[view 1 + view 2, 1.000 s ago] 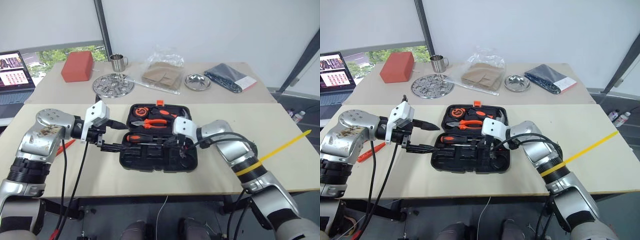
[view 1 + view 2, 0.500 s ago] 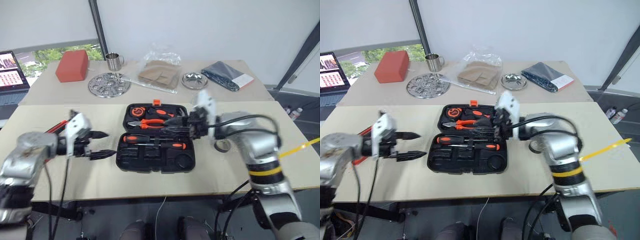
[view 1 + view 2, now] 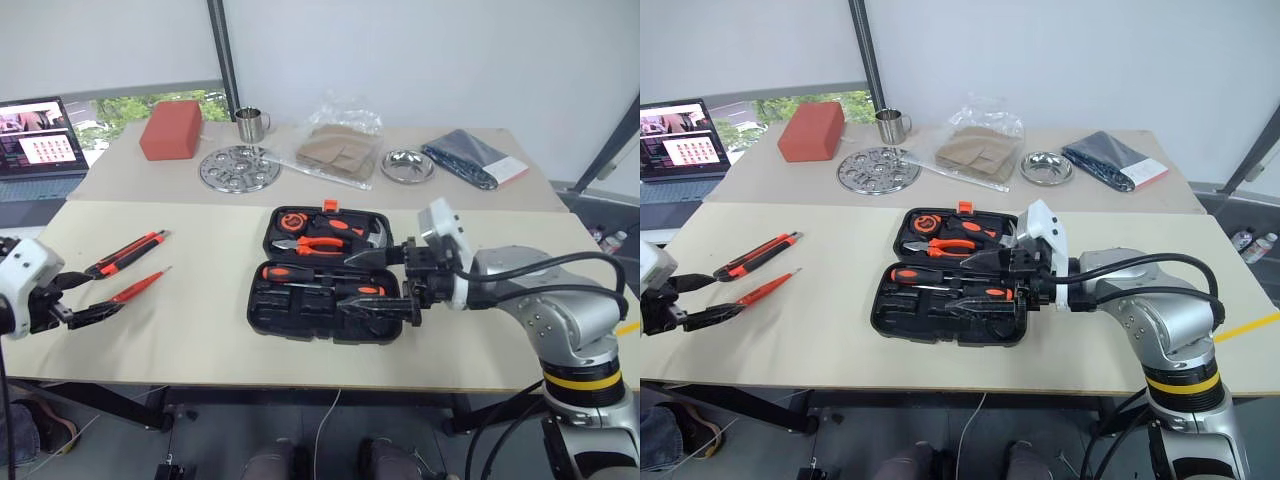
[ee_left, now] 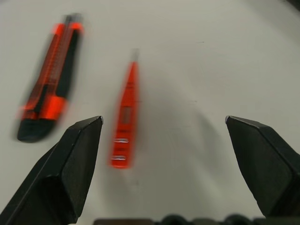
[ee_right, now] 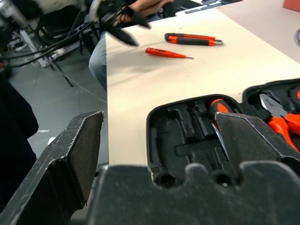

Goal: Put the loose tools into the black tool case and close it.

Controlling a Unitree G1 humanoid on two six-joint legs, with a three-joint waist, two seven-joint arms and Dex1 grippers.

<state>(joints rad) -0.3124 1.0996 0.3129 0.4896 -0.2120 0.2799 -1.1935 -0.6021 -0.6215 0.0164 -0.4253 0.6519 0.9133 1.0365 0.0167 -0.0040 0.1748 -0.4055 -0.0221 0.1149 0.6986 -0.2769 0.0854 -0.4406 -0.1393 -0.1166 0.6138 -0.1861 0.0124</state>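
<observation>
I should lower my left gripper about 4 cm and move it about 4 cm toward the orange tester (image 3: 136, 287) before I close on it. I would miss the tester if I closed now, because bare tabletop shows between my fingers and the tester.
The black tool case (image 3: 300, 308) lies open at the table's centre. Two orange-and-black screwdrivers (image 3: 300, 273) (image 3: 365, 290) rest in its front half. My right gripper (image 3: 350, 283) hovers over the case's right side, pointing left, open and empty; its wide fingers (image 5: 70, 154) frame the case (image 5: 187, 136) in the right wrist view. An orange-black utility knife (image 3: 125, 253) and a slim orange tester screwdriver (image 3: 138, 286) lie loose on the left. My left gripper (image 3: 100, 292) is open just left of the tester, and the tester (image 4: 126, 112) lies between its fingers' line of sight.
Pliers (image 3: 312, 243), a hammer and a tape measure sit in the case's rear half. The back table holds a red box (image 3: 170, 130), metal cup (image 3: 250, 124), perforated disc (image 3: 240, 168), plastic bag (image 3: 335, 150), steel bowl (image 3: 405, 165) and dark pouch (image 3: 470, 158). A laptop (image 3: 40, 140) stands far left.
My right gripper opened, left a second screwdriver in the case, and drew up and back. My left gripper swung far left to the tester and knife. The camera also shifted.
</observation>
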